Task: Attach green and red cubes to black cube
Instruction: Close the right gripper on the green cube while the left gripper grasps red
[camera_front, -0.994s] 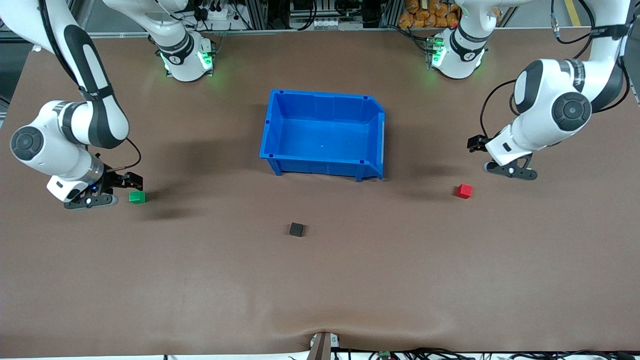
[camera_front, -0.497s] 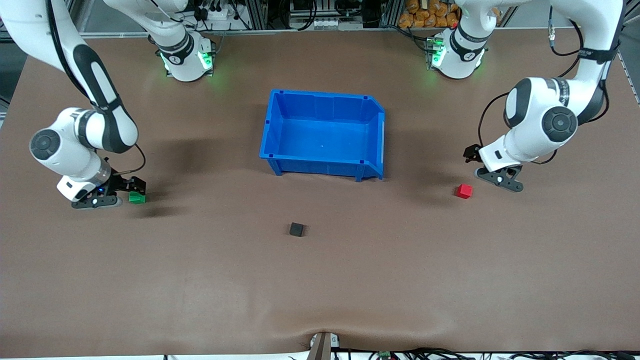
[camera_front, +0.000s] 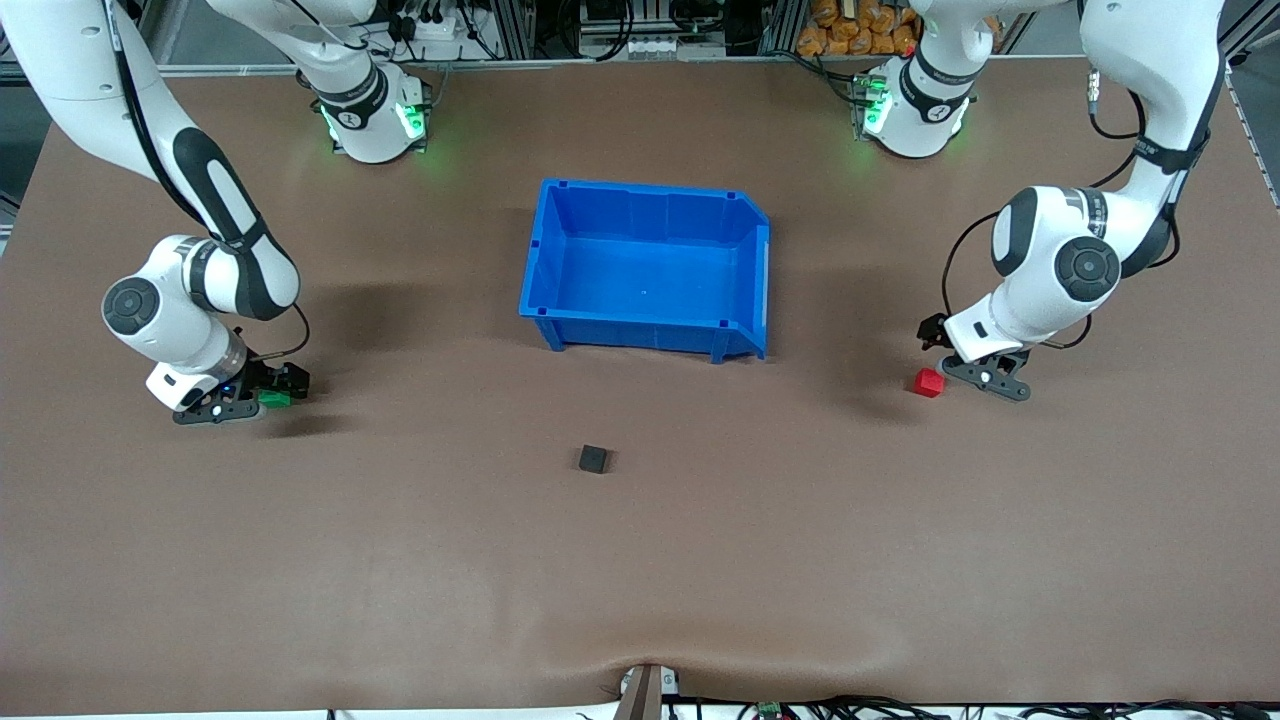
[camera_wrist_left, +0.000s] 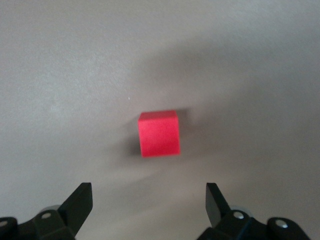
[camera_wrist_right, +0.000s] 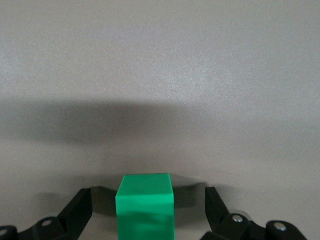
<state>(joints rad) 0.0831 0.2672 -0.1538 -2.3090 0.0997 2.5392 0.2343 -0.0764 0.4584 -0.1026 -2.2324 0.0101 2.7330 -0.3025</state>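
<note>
The left gripper isn't ready to close yet, because its fingers stop short of the red cube's near edge (camera_wrist_left: 160, 153) in the left wrist view. It needs to move down about 3 cm and about 3 cm across toward the cube, and then close.
The green cube (camera_front: 273, 398) sits on the table near the right arm's end. My right gripper (camera_front: 262, 393) is low over it and open, with the cube (camera_wrist_right: 145, 207) between its two fingers (camera_wrist_right: 80, 200) and a gap on each side. The red cube (camera_front: 928, 382) sits near the left arm's end. My left gripper (camera_front: 975, 378) is open just beside it; in the left wrist view the cube (camera_wrist_left: 159, 133) lies ahead of the open gripper (camera_wrist_left: 148, 200), not between its fingers. The black cube (camera_front: 593, 459) stands alone mid-table, nearer to the front camera than the bin.
An empty blue bin (camera_front: 545, 250) stands in the middle of the table, between the two arms and farther from the front camera than the black cube. The brown table surface (camera_front: 640, 580) stretches bare toward the front edge.
The right gripper has come down and moved over the green cube, which now sits between its fingers. The left gripper has lowered and moved toward the red cube. The cubes have not moved.
</note>
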